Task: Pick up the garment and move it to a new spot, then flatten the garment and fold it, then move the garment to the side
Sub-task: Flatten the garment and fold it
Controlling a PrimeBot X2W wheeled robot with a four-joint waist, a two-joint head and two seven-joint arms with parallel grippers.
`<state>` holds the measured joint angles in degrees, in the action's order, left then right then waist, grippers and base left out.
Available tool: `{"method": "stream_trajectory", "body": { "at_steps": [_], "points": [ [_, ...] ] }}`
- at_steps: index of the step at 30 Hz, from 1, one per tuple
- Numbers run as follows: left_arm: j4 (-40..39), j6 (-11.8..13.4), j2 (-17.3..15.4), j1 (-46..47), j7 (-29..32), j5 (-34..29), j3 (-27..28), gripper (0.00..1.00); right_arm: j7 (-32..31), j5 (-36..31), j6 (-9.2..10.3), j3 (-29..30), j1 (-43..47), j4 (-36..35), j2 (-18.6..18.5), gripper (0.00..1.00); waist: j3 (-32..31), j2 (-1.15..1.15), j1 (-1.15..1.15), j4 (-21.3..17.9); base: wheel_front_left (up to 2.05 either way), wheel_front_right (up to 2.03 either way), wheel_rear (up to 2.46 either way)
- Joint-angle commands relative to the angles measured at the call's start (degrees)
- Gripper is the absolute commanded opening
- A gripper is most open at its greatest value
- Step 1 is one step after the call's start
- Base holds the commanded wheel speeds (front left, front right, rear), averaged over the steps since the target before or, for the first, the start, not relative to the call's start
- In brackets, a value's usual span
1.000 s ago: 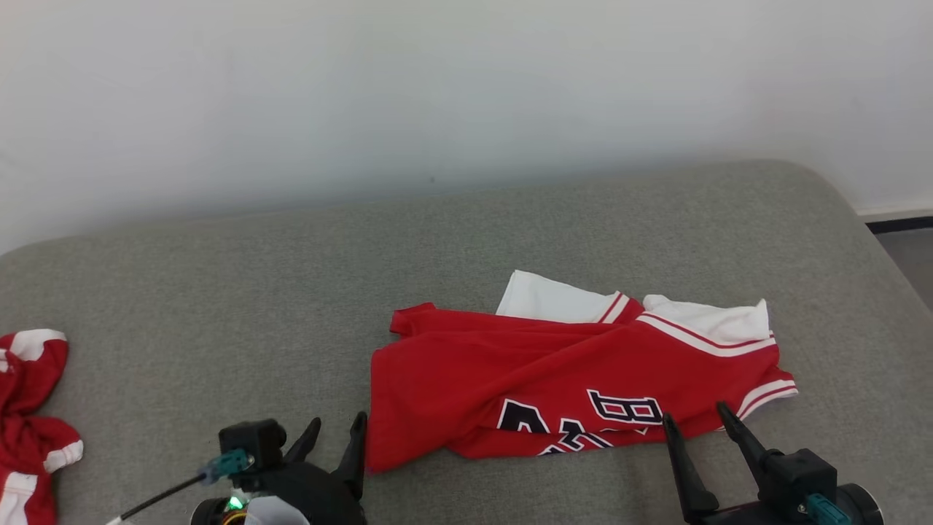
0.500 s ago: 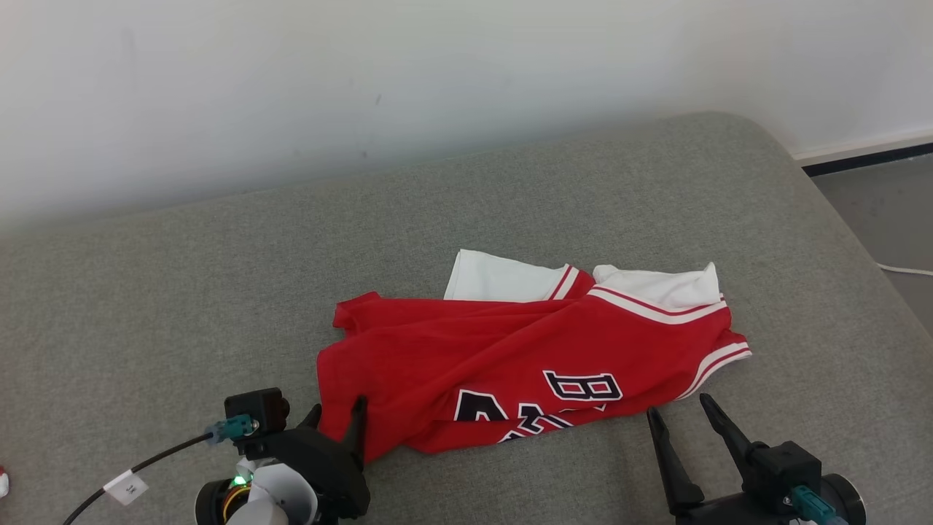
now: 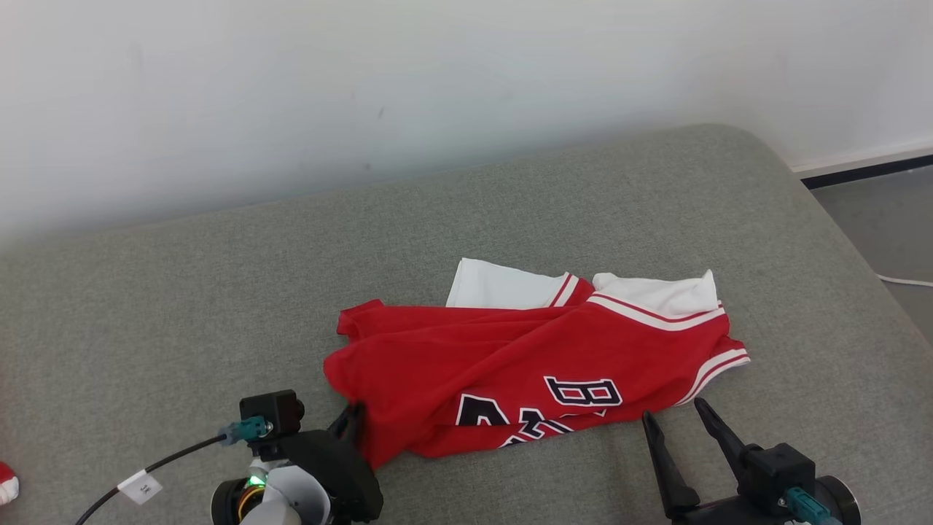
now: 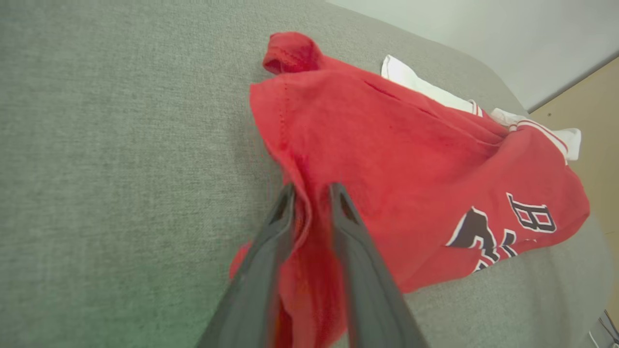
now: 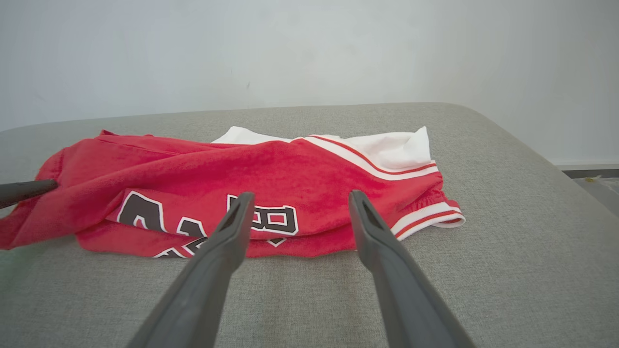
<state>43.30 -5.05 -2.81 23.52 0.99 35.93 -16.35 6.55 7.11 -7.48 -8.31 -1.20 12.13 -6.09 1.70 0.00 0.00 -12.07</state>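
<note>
My right gripper next needs to take hold of the garment's white corner and pick the garment up there, as that corner stands up in a peak while the red cloth (image 3: 525,359) lies slack.
The garment (image 3: 525,364) is a red jersey with white trim and black letters, lying crumpled on the grey cushion (image 3: 219,292). My left gripper (image 3: 350,421) is at its near left corner. In the left wrist view the two fingers of my left gripper (image 4: 312,191) stand close together with a raised fold of the red garment (image 4: 411,169) pinched between them. My right gripper (image 3: 674,412) is open just in front of the jersey's near right edge, apart from it. In the right wrist view my right gripper (image 5: 301,195) frames the garment (image 5: 290,179), with nothing between its fingers.
The cushion's rounded right edge drops to the floor (image 3: 889,226), where a white cable (image 3: 904,281) lies. A white wall stands behind. A scrap of another red and white cloth (image 3: 6,481) shows at the far left. A left finger (image 5: 24,190) pokes into the right wrist view.
The head camera has shifted. My left gripper has moved onto the jersey's left corner and narrowed its fingers on the cloth, bunching that edge. The right gripper has stayed open.
</note>
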Motion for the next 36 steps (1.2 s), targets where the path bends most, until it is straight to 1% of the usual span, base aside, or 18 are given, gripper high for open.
{"method": "stream_trajectory", "body": {
  "at_steps": [1, 8, 14, 15, 16, 21, 25, 29, 30, 31, 32, 33, 36],
  "points": [
    [0.0, -0.2, -0.1, -0.2, -0.4, 0.6, -0.2, 0.00, 0.0, 0.4, -0.03, 0.0, -0.1, 0.1, -0.2, 1.00, -0.1, 0.00, 0.00, 0.1, 0.00, 0.00, 0.00],
    [-2.4, -0.4, -0.1, -2.9, -4.1, 1.9, -0.8, 0.00, -0.3, 0.5, -0.03, 0.6, 0.9, -0.4, -0.6, 1.00, -0.7, 0.00, 0.00, 1.1, 0.00, 0.00, 0.00],
    [-9.3, -0.9, -0.6, -9.1, -3.7, 3.6, -1.6, 0.00, -0.6, 0.6, -0.03, 1.2, 1.5, -0.8, -0.7, 1.00, -1.2, 0.00, 0.00, 2.7, 0.00, 0.00, 0.00],
    [-12.4, -1.1, -0.9, -11.5, -3.2, 4.4, -1.8, 0.00, -0.8, 0.5, -0.03, 1.2, 1.9, -1.0, -0.5, 1.00, -1.3, 0.00, 0.00, 3.2, 0.00, 0.00, 0.00],
    [-13.9, -1.1, -1.1, -12.7, -3.0, 4.6, -1.8, 0.00, -0.8, 0.4, -0.03, 1.3, 2.1, -1.0, -0.4, 1.00, -1.3, 0.00, 0.00, 3.4, 0.00, 0.00, 0.00],
    [-20.0, 1.4, -3.2, -17.7, -1.3, 3.2, -2.6, 0.00, -1.1, 0.5, -0.03, 1.4, 2.3, -1.4, -0.2, 1.00, -1.3, 0.00, 0.00, 4.2, 0.00, 0.00, 0.00],
    [-21.9, 3.1, -5.3, -20.2, 1.0, 1.3, -3.9, 0.00, -1.2, 0.8, -0.03, 1.2, 2.2, -1.2, -0.2, 1.00, -1.1, 0.00, 0.00, 4.6, 0.00, 0.00, 0.00],
    [-23.2, 3.8, -5.9, -21.6, 2.3, 0.7, -4.8, 0.00, -1.2, 1.0, -0.03, 1.3, 2.1, -1.0, -0.2, 1.00, -0.9, 0.00, 0.00, 4.9, 0.00, 0.00, 0.00],
    [-23.4, 3.8, -6.1, -21.7, 2.7, 0.6, -5.0, 0.11, -1.2, 1.1, -0.03, 1.3, 2.1, -1.0, -0.1, 1.00, -0.9, 0.00, 0.00, 5.0, 0.00, 0.00, 0.00],
    [-23.7, 3.8, -6.2, -21.7, 2.9, 0.6, -5.1, 0.52, -1.2, 1.1, -0.04, 1.4, 2.1, -0.9, -0.1, 1.00, -0.9, 0.00, 0.00, 5.0, 0.00, 0.00, 0.00],
    [-24.0, 3.9, -6.2, -21.8, 3.1, 0.6, -5.2, 0.86, -1.3, 1.0, -0.04, 1.4, 2.0, -0.9, -0.1, 1.00, -0.9, 0.00, 0.00, 5.1, 0.00, 0.00, 0.00],
    [-24.1, 4.0, -6.2, -21.8, 3.2, 0.7, -5.2, 1.00, -1.3, 1.0, -0.03, 1.4, 2.0, -0.8, -0.1, 1.00, -0.9, 0.00, 0.00, 5.1, 0.00, 0.00, 0.00],
    [-24.7, 4.6, -6.3, -21.8, 2.9, 0.5, -5.0, 1.00, -1.2, 1.0, -0.04, 1.5, 1.9, -0.8, 0.1, 1.00, -1.0, 0.00, 0.00, 5.2, 0.00, 0.00, 0.00]
  ]
}}
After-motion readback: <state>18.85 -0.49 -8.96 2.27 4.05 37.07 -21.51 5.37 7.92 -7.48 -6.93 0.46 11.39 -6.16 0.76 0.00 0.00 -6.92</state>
